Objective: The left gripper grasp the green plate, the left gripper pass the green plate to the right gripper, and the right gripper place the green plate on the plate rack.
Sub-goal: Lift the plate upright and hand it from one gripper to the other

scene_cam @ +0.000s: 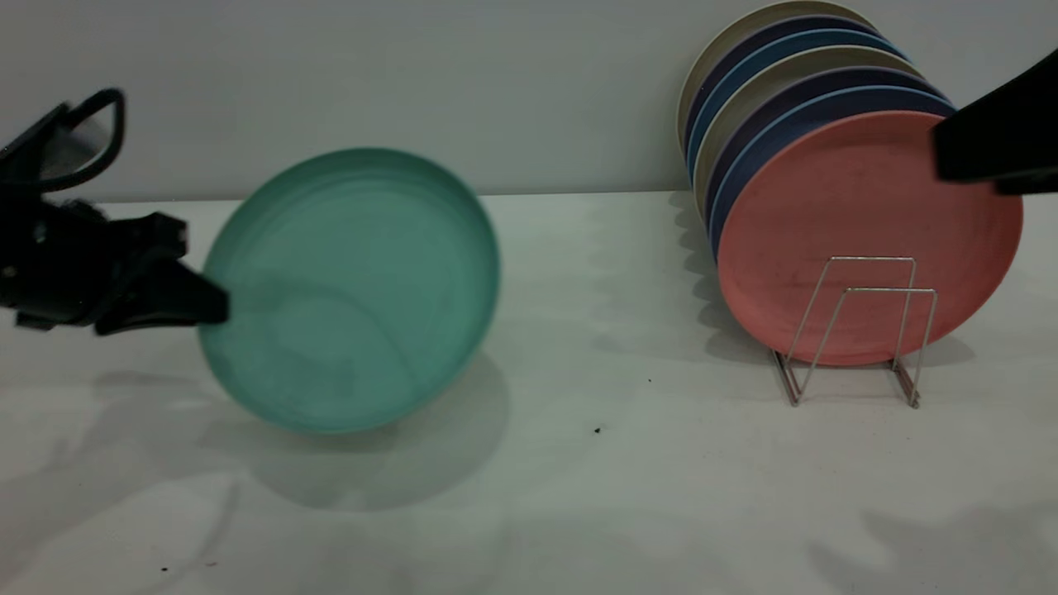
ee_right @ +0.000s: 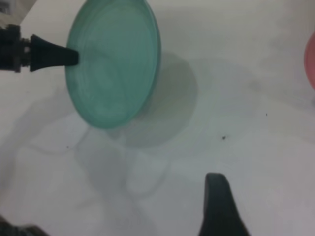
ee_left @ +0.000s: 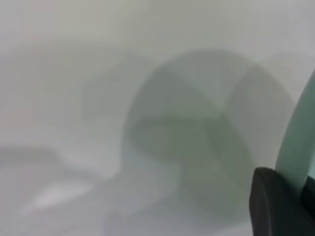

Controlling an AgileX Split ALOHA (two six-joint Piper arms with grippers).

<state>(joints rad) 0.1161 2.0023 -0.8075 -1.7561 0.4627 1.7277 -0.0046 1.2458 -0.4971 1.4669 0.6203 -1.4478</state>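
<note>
I should next use my right gripper to grab the green plate [scene_cam: 351, 289] by its rim, opposite my left gripper, so that I can set it on the plate rack [scene_cam: 860, 330].
The green plate [scene_cam: 351, 289] is held up off the table, tilted, its face toward the exterior camera. My left gripper [scene_cam: 211, 306] is shut on the plate's left rim. In the left wrist view one of its fingers [ee_left: 275, 206] presses on the plate's edge [ee_left: 298, 147]. The right wrist view shows the plate [ee_right: 113, 61] with the left gripper [ee_right: 74, 56] on its rim. My right gripper [scene_cam: 992, 140] hangs high at the right, in front of the racked plates; only one finger [ee_right: 219, 206] shows, with nothing in it. The plate rack [scene_cam: 860, 330] stands at the right.
A salmon-pink plate [scene_cam: 860, 215] stands just behind the rack's empty front slot, with several blue, purple and beige plates [scene_cam: 793, 91] upright behind it. Two empty wire loops stand in front of the pink plate. The white table [scene_cam: 620, 463] stretches between plate and rack.
</note>
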